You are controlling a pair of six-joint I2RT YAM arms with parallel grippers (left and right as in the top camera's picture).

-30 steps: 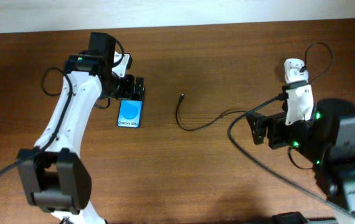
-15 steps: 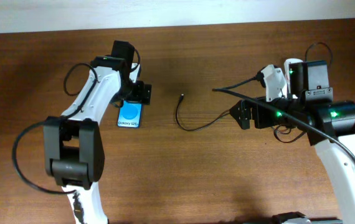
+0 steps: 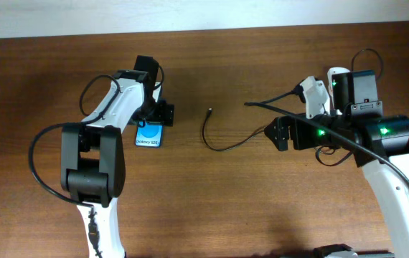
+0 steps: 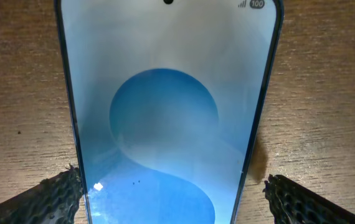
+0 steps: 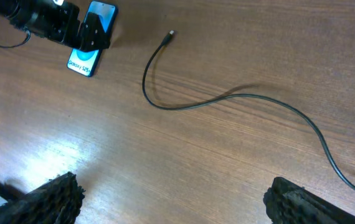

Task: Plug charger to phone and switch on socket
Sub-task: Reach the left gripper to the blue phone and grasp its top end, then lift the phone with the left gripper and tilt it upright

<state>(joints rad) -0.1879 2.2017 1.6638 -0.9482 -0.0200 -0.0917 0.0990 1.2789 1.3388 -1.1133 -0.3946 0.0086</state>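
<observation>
The phone point(image 3: 149, 136) will next be grabbed across its long edges by my left gripper, so its lettered end stays free to hand over to my right gripper.
The phone point(image 3: 149, 136) lies flat on the wood table, its blue screen up. My left gripper point(image 3: 159, 113) hangs low over its middle. In the left wrist view the phone point(image 4: 165, 106) fills the frame and the gripper point(image 4: 172, 182) is open, one finger on each side of the phone's long edges. The charger point(image 3: 215, 143) lies loose in a curve, with its small plug tip point(image 3: 210, 111) to the right of the phone. My right gripper point(image 3: 276, 133) is open and empty near the cable's right part. The right wrist view shows the charger point(image 5: 227, 98) and the phone point(image 5: 85, 55). Only the socket's white rounded end point(image 3: 338, 77) shows behind the right arm.
Thick black robot cables loop near both arms point(image 3: 283, 115). The table's far edge meets a white wall point(image 3: 204, 14). Bare wood lies between the phone and the cable tip point(image 3: 186, 129).
The left gripper came down to just over the phone. The right arm swung up from the lower right a second ago, then stayed almost still.
</observation>
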